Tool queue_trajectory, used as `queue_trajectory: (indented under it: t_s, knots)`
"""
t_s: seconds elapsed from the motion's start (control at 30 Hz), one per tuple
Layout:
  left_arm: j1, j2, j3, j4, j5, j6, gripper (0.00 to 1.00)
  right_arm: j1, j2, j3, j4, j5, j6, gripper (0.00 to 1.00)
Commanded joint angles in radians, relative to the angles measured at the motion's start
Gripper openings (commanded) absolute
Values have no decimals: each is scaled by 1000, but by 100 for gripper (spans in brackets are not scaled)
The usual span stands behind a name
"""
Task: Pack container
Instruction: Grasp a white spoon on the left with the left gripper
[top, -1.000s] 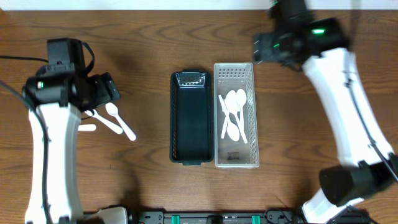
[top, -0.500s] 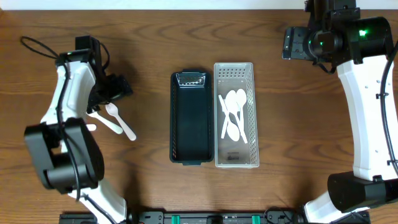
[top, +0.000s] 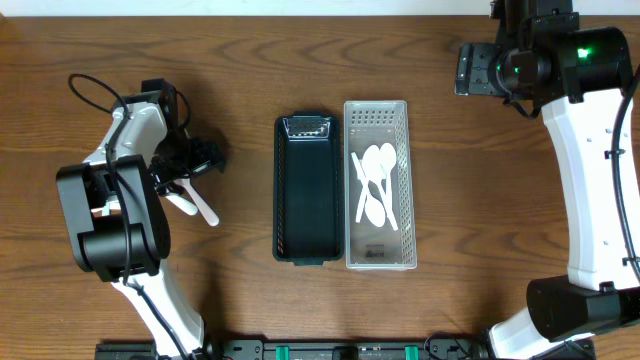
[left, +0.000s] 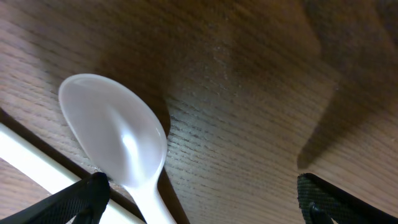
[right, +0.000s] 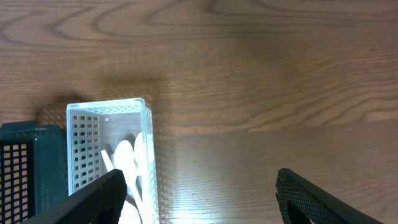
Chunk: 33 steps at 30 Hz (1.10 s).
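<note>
The left gripper should close now on the spoon's neck, as its fingers are low beside the spoon's neck and one nearly meets its own shadow.
A white perforated basket at the table's middle holds several white plastic spoons; it also shows in the right wrist view. An empty dark green basket stands against its left side. Loose white spoons lie on the wood at the left. My left gripper is open, low over them, its fingers astride one spoon. My right gripper is open and empty, high at the far right, apart from the baskets.
The wooden table has bare wood right of the baskets and along the front. The dark basket's corner shows at the left edge of the right wrist view.
My left arm has swung down and the gripper has lowered onto the loose spoons. The right arm was moving to the far right a second ago and has since come to rest.
</note>
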Motion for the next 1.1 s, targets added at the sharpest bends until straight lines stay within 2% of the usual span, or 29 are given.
queue_trajectory:
  t_s: [0.0,0.1,0.17,0.27,0.43,0.53,0.7,0.73,0.87,1.07]
  knots:
    - [3,22,-11,3,15,2,98,-6,3,-2,0,18,-15,80]
    - [3,30,-21,11,18,2,99,-6,3,-2,0,18,-15,80]
    - [3,30,-28,13,18,2,93,-6,3,-2,0,18,-15,79]
    - [3,30,-33,9,14,2,69,-6,3,-2,-1,18,-15,77]
    - [3,30,-33,10,14,2,50,-6,3,-2,-1,18,-15,76]
    - [3,30,-33,9,14,2,32,-6,3,-2,-1,18,-15,76]
    - [3,29,-32,10,6,2,18,-6,3,-2,-2,18,-15,75]
    - [3,28,-32,10,6,2,11,-6,3,-2,-2,18,-15,74]
    - [-3,9,0,-41,-53,3,6,-13,2,-2,5,44,-10,67]
    - [-63,-137,79,-139,-98,28,6,-70,-8,1,16,136,89,67]
